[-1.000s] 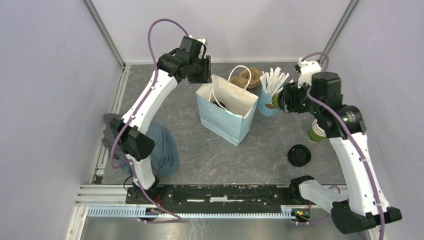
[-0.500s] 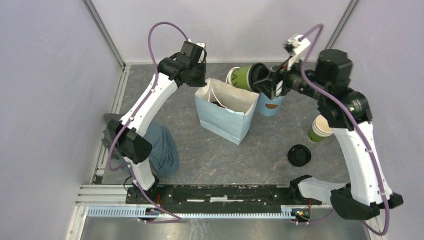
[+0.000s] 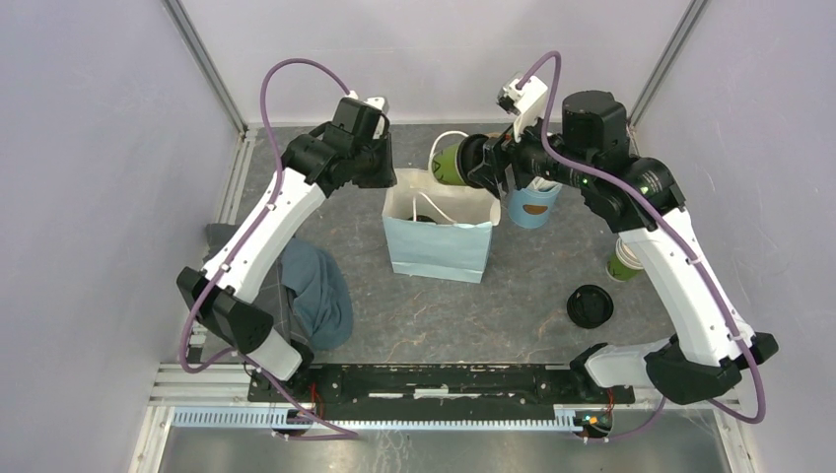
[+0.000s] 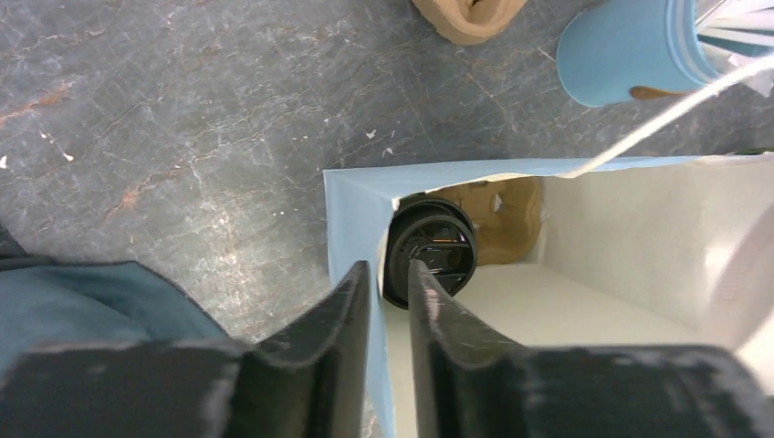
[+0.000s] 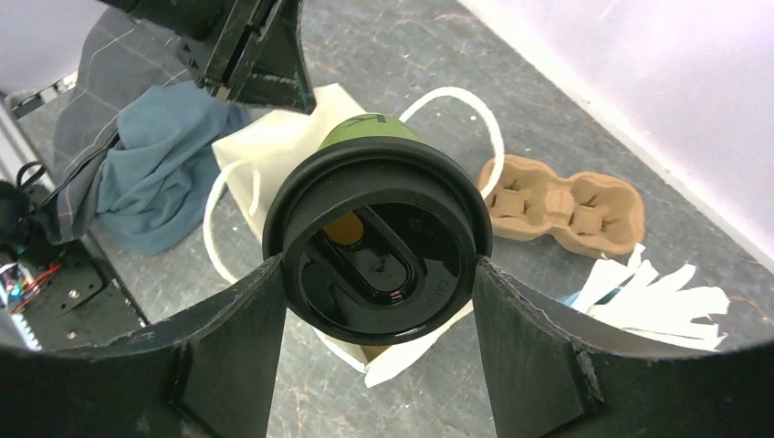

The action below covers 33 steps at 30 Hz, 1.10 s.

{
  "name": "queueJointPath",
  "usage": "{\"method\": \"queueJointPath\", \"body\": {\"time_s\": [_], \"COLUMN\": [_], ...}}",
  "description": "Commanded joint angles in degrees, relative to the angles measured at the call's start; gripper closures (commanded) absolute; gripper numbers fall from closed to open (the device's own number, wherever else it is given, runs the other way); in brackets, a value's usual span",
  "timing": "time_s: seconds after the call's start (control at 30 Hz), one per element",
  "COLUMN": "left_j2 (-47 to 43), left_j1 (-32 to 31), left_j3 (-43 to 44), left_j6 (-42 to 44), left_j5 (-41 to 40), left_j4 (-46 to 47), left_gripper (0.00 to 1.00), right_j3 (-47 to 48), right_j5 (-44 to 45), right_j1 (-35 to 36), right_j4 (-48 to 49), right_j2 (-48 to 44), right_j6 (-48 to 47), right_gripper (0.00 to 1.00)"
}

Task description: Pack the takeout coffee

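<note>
The blue bag (image 3: 439, 251) needs its opening free to take the cup, so my left gripper should next grab the bag by its side's rim (image 3: 386, 205).
My right gripper (image 5: 379, 266) is shut on the takeout coffee (image 5: 365, 132), a dark-green cup whose black lid (image 5: 379, 246) faces the wrist camera. From above, the cup (image 3: 451, 163) lies tilted on its side in the air over the back rim of the blue bag (image 3: 439, 251). My left gripper (image 3: 378, 177) is at the bag's left wall (image 4: 351, 219), one finger outside and one inside. Its jaws stand a narrow gap apart around the paper. Another black-lidded cup (image 4: 429, 255) and brown cardboard (image 4: 497, 212) sit inside the bag.
A light-blue cup of white sticks (image 3: 532, 204) stands just right of the bag. A stack of lidless green cups (image 3: 626, 258) and a loose black lid (image 3: 590, 305) are at the right. A blue cloth (image 3: 315, 296) lies front left. A brown cup carrier (image 5: 561, 205) lies behind the bag.
The right arm has carried the cup left from beside the stick cup to above the bag's back rim. The left gripper has moved toward the front left with the bag's left wall, and the bag now stands squarer.
</note>
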Motion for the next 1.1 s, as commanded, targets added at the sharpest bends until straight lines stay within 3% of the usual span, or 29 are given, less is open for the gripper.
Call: {"method": "queueJointPath", "body": {"time_s": [0.0,0.1,0.23,0.5,0.77,1.07], "left_j2": [1.7,5.2,8.2,9.6,7.0,-3.5], "left_j1": [-0.2,-0.2,-0.2,-0.4,-0.5,-0.5], "left_j3": [2.3,7.1,10.9,10.9,7.8,-5.1], "left_j6": [-3.3,-3.3,-2.1,0.1,4.4,7.3], "left_j5": [-0.7,-0.8,-1.8,-4.6,-5.0,-5.4], "left_j4": [-0.8,-3.5,-5.6,-6.6,0.6,14.4], "left_gripper": [0.65,0.48,0.46,0.70,0.97,0.98], "right_j3": [2.7,2.5,2.2,1.9,-1.3,2.2], "right_j5": [6.3,6.6,6.9,4.3,2.0,7.0], "right_j1": [0.2,0.2,0.2,0.9,4.9,11.6], "right_j4": [3.4,4.4,4.9,1.7,0.7,-5.8], "right_j2": [-2.4,-3.0,-3.3,-1.6,-1.7,2.1], "right_j6": [-0.3,0.1,0.4,-2.6,-11.3,-19.0], "right_gripper": [0.62,0.62,0.63,0.64,0.68,0.69]}}
